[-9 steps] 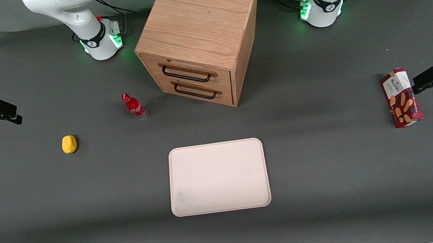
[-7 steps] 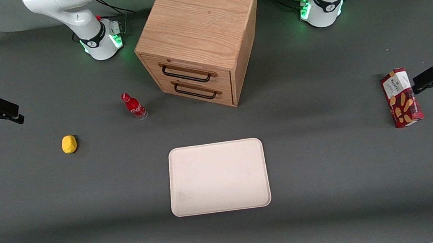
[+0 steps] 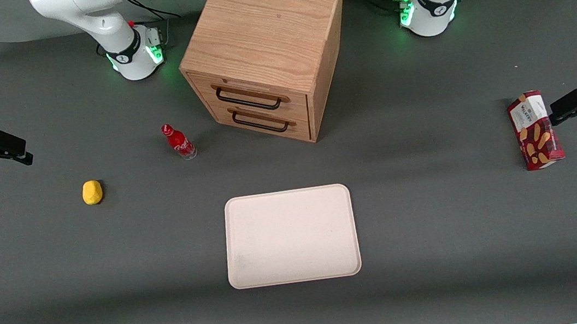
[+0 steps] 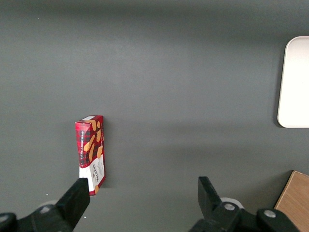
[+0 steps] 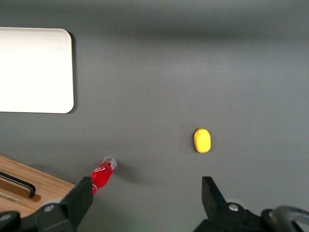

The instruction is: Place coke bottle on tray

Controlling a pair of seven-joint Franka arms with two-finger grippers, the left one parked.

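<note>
My right gripper takes hold of the coke bottle by its red cap end [image 3: 168, 130] next, to place the bottle on the tray [image 3: 290, 236].
The coke bottle [image 3: 179, 141], small and red with a red cap and a clear base, stands upright on the grey table beside the wooden drawer cabinet, toward the working arm's end. It also shows in the right wrist view [image 5: 102, 173], close to one fingertip [image 5: 83, 189] but well below it. The cream tray [image 3: 290, 236] lies flat and bare, nearer to the front camera than the cabinet; its corner shows in the right wrist view [image 5: 34, 70]. My right gripper [image 3: 23, 153] hangs at the working arm's end of the table, well apart from the bottle, with its jaws wide open and empty [image 5: 147, 188].
A yellow lump [image 3: 92, 192] lies on the table between gripper and bottle, nearer the front camera; it also shows in the right wrist view [image 5: 202, 140]. The wooden drawer cabinet [image 3: 266, 49] stands mid-table. A red snack box [image 3: 535, 130] lies toward the parked arm's end.
My right gripper has hardly moved. The bottle, the tray and the other things have not moved.
</note>
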